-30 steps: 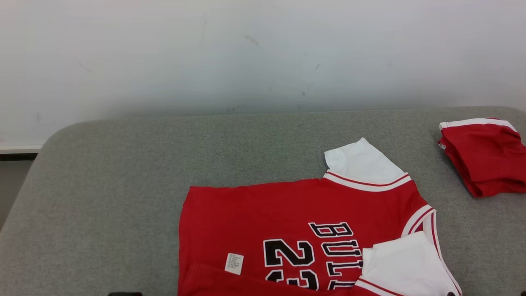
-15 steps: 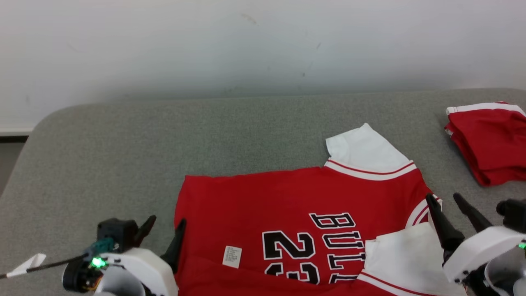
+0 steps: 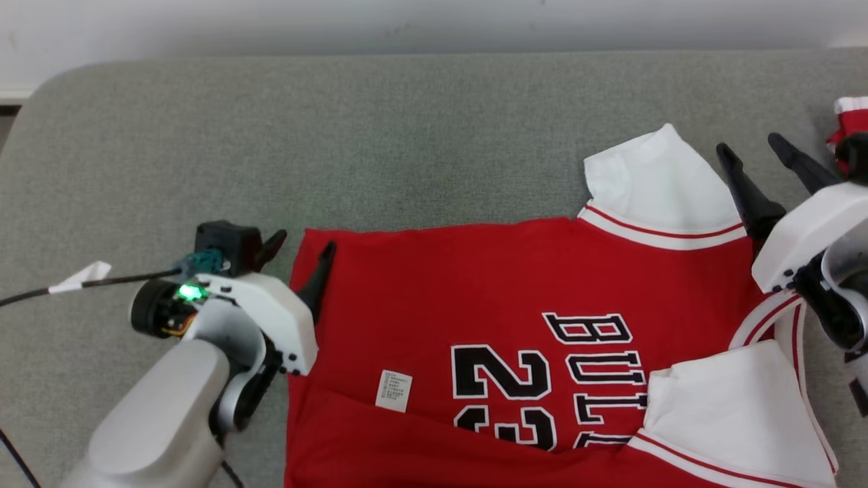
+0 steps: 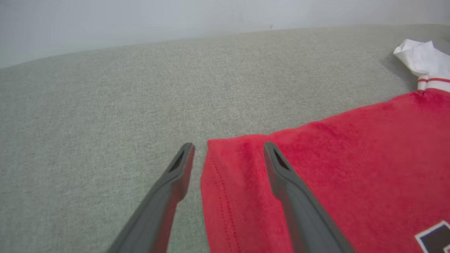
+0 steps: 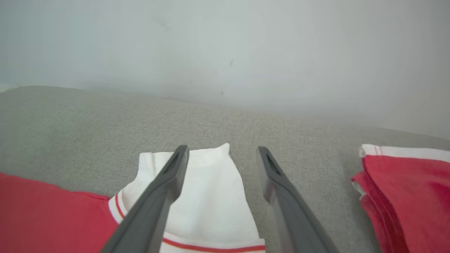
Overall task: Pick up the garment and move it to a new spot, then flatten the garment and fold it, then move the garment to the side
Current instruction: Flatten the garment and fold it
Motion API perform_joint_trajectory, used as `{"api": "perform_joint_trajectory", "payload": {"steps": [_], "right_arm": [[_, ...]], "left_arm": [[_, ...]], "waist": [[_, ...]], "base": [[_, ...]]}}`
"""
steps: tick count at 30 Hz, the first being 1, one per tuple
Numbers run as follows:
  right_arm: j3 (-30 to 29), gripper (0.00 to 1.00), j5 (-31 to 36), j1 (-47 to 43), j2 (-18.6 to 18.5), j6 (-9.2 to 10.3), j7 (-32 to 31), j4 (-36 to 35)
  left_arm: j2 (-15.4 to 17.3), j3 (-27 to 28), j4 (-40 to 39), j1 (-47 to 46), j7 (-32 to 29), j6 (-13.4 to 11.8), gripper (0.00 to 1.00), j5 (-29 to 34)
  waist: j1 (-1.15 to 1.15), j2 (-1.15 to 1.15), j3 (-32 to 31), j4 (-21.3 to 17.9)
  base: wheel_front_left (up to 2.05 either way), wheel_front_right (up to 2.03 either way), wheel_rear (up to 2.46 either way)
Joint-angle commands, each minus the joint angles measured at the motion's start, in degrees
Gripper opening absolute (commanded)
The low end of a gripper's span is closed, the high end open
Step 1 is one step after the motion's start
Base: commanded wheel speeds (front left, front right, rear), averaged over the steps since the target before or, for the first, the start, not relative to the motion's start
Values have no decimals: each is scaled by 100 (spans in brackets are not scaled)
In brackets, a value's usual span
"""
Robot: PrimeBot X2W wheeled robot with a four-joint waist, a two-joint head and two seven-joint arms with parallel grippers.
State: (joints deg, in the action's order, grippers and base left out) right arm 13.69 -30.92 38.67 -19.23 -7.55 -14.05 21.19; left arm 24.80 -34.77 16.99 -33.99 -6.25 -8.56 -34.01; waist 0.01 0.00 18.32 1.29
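The left gripper should next grab the jersey by its red hem corner (image 3: pixel 307 249), where the edge of the cloth meets the table, because the jersey's middle (image 3: pixel 439 301) is lying flat.
The garment (image 3: pixel 475 285) is a red jersey with white sleeves and black "BULLS 23" lettering, lying on the grey table (image 3: pixel 339 135) with its near side folded over the front. My left gripper (image 3: pixel 304 242) is open at the jersey's far left corner, one finger over the red cloth and one over bare table. In the left wrist view that red corner (image 4: pixel 239 182) lies between the open left gripper's (image 4: pixel 229 145) fingers. My right gripper (image 3: pixel 748 143) is open just right of the far white sleeve (image 3: pixel 651 179). In the right wrist view the open right gripper (image 5: pixel 223 149) straddles the edge of that sleeve (image 5: pixel 207 196).
A folded red garment with white trim (image 5: pixel 407 189) lies at the table's far right, close to the right gripper, its edge also in the head view (image 3: pixel 851 115). A cable with a white tag (image 3: pixel 81 274) trails left from the left wrist. A pale wall stands behind.
The head camera has tilted down. Both grippers have come into view and reached forward to the jersey's far edge, left at the hem corner, right by the sleeve. The jersey has not moved.
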Motion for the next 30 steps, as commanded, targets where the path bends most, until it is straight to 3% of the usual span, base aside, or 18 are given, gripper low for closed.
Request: {"api": "perform_joint_trajectory", "payload": {"steps": [1, 14, 21, 25, 26, 27, 28, 29, 30], "right_arm": [[233, 100, -174, 334, -131, 14, 42, 251], [1693, 100, -1381, 2228, -570, 13, -499, 1826], [2223, 100, -1834, 2532, -551, 13, -1182, 2336], [2653, 100, -2253, 2413, -585, 13, -1959, 2421], [2710, 91, -2343, 2390, -594, 13, -2056, 2390], [2758, 69, -2423, 2371, -614, 13, -2143, 2354], [2758, 69, -2423, 2371, -614, 13, -2143, 2354], [2801, 55, -2474, 2365, -644, 12, -2199, 2311], [2847, 43, -2503, 2370, -676, 12, -2212, 2260]], "left_arm": [[-62, -42, 93, -211, -80, 65, 100, 21], [-301, -215, 236, -1017, -316, 251, 100, 116], [-359, -290, 359, -1093, -421, 333, 100, 19], [-365, -349, 435, -1037, -551, 386, 100, -66], [-357, -355, 443, -1017, -580, 391, 100, -88], [-340, -365, 447, -996, -625, 387, 100, -102], [-340, -365, 447, -996, -625, 387, 100, -102], [-324, -374, 438, -974, -682, 384, 100, -133], [-310, -372, 417, -958, -737, 377, 82, -157]], "waist": [[-1, 0, 321, 124], [-1, 0, 1024, 460], [-1, 0, 1073, 536], [-1, 0, 994, 532], [-1, 0, 969, 522], [-1, 0, 944, 512], [-1, 0, 944, 512], [-1, 0, 925, 504], [-1, 0, 912, 496]], "base": [[0, 0, 0], [0, 0, 0], [0, 0, 0], [0, 0, 0], [0, 0, 0], [0, 0, 0], [0, 0, 0], [0, 0, 0], [0, 0, 0]]}}
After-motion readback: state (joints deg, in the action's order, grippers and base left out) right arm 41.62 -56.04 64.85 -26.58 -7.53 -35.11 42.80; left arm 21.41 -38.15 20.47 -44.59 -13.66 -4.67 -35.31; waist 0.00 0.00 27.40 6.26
